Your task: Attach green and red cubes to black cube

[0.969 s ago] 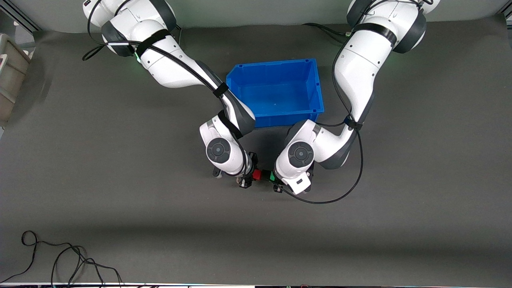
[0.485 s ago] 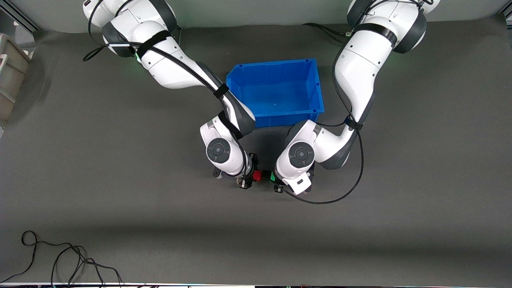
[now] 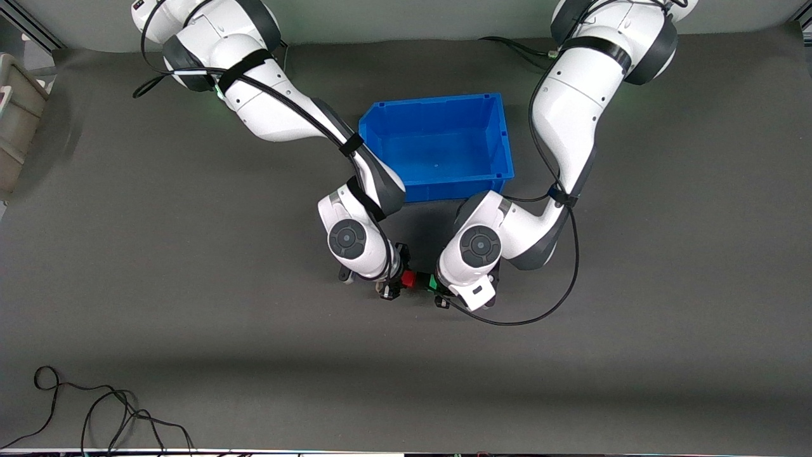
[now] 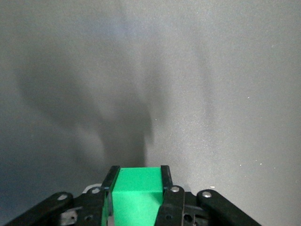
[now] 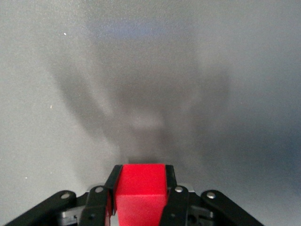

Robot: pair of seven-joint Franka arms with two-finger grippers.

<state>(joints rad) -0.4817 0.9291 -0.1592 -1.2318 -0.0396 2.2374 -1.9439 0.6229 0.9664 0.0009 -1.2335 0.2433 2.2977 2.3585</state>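
The red cube sits low against the black cube in the front view, so my right gripper is ready to open and needs to let it go.
My left gripper (image 3: 436, 291) is shut on the bright green cube (image 3: 432, 281), which fills the space between its black fingers in the left wrist view (image 4: 136, 193). My right gripper (image 3: 394, 285) is shut on the bright red cube (image 3: 408, 278), also seen in the right wrist view (image 5: 140, 188). Both hands hang low over the mat, nearer to the front camera than the blue bin, with the two cubes facing each other a short way apart. The narrow space between them is dark. I cannot make out the black cube there or anywhere else.
The blue bin (image 3: 501, 136) stands open and empty between the two arms, farther from the front camera than the hands. A loose black cable (image 3: 95, 406) lies at the near edge toward the right arm's end. A grey crate (image 3: 16, 120) sits at that end.
Both hands have shifted very slightly toward the left arm's end of the table. Each cube stays gripped.
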